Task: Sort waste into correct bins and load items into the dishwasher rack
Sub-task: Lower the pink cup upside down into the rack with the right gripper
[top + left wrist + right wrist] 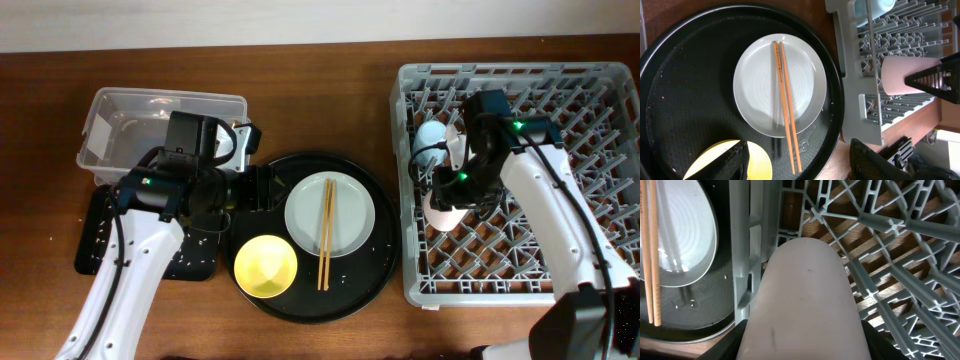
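My right gripper opens now, since the pink cup's end (444, 217) sits between the rack's side and wires. Released, the cup would rest on the rack's lattice (446, 244).
My right gripper (455, 192) is shut on the small pink cup (443, 214), held over the lattice floor at the left side of the grey dishwasher rack (600, 80). The cup fills the right wrist view (805, 295) between my fingers (802, 347). The light-blue cup (431, 134) lies in the rack behind it. My left gripper (805, 162) is open and empty above the round black tray (380, 265). On that tray are the pale plate (350, 220) with the chopsticks (325, 235) across it and the yellow bowl (265, 266). The napkin and foil wrapper are out of view.
The clear tub (110, 110) stands at the back left. The shallow black tray (95, 240), dotted with pale specks, lies in front of it, partly under my left arm. The rack's left wall (850, 95) stands close to the round tray's right rim.
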`<state>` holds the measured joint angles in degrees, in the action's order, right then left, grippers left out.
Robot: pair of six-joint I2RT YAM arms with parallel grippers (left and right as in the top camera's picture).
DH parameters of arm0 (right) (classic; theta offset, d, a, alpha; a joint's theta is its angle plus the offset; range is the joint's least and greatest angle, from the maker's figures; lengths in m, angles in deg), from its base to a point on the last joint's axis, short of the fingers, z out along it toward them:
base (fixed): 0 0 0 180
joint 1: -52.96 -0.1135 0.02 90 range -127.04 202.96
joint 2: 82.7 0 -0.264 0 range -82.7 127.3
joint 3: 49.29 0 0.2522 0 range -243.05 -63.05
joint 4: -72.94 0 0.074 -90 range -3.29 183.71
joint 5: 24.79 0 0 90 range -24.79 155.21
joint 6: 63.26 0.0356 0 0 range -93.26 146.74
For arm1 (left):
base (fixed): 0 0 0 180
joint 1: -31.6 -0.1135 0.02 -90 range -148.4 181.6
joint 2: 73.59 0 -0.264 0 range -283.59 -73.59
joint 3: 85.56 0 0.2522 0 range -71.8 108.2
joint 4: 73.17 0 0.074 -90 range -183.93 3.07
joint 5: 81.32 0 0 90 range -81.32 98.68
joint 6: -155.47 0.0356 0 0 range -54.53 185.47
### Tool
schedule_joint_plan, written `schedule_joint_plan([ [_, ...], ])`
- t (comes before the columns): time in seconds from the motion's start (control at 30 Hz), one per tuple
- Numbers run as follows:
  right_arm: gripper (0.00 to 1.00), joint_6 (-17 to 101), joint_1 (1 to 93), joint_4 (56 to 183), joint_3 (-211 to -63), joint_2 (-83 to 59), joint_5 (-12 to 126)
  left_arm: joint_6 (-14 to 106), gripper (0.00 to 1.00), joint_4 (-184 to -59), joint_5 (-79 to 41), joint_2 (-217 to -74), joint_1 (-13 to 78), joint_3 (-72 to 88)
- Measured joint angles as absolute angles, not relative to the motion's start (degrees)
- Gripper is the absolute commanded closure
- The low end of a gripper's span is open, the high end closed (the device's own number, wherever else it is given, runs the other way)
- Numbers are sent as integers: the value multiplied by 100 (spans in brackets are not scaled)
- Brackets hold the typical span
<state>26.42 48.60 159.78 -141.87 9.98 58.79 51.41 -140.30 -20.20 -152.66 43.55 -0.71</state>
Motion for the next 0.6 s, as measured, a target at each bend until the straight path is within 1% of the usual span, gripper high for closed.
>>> schedule_joint_plan([
  [0.03, 41, 2651, 4860, 15978, -14187, 1038, 5881, 5141, 37, -14030, -2020, -15266, 4355, -71],
  [0.07, 38, 2660, 4860, 15978, -14187, 1046, 5899, 5141, 37, -14030, -2020, -15266, 4355, -71],
  [0.13, 35, 2673, 4860, 15978, -14187, 1049, 5921, 5141, 36, -14030, -2020, -15266, 4355, -71],
  [0.27, 34, 2673, 4860, 15978, -14187, 1049, 5923, 5141, 36, -14032, -1959, -15266, 4355, -71],
  [0.3, 28, 2671, 4860, 15978, -14187, 1049, 5923, 5141, 36, -14034, -1943, -15266, 4355, -71],
  [0.6, 28, 2673, 4860, 15970, -14187, 1049, 5908, 5141, 36, -14052, -1930, -15266, 4355, -71],
])
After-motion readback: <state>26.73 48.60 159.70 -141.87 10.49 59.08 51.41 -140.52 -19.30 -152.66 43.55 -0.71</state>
